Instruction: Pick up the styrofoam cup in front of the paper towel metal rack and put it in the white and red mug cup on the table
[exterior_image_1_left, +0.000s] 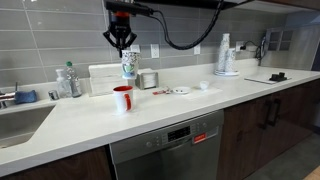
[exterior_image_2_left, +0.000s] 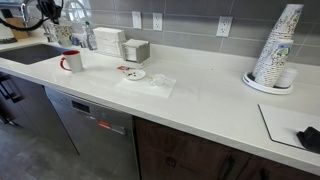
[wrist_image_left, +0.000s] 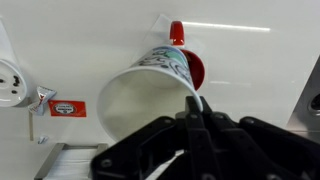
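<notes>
My gripper keeps holding the styrofoam cup (exterior_image_1_left: 129, 65) for now, until it lines up with the mug's opening; above and beside it, it would land against the mug's rim.
My gripper (exterior_image_1_left: 122, 42) is shut on the rim of the styrofoam cup (exterior_image_1_left: 129, 65) and holds it in the air above the counter. The cup is white with greenish printing and hangs a little above and behind the white and red mug (exterior_image_1_left: 122, 98). In the wrist view the styrofoam cup (wrist_image_left: 150, 85) fills the middle, pinched at its rim by my fingers (wrist_image_left: 196, 103), and the red mug (wrist_image_left: 190, 62) shows just beyond it. In an exterior view the mug (exterior_image_2_left: 72, 61) stands near the sink at the far left; the gripper (exterior_image_2_left: 50, 13) is there too.
A napkin box (exterior_image_1_left: 104, 78), a small metal tin (exterior_image_1_left: 149, 79) and bottles (exterior_image_1_left: 68, 80) stand behind the mug. A sink (exterior_image_1_left: 20, 118) lies to the side. A small plate (exterior_image_2_left: 133, 73) is mid-counter. A tall stack of cups (exterior_image_2_left: 275, 48) stands on a plate further along.
</notes>
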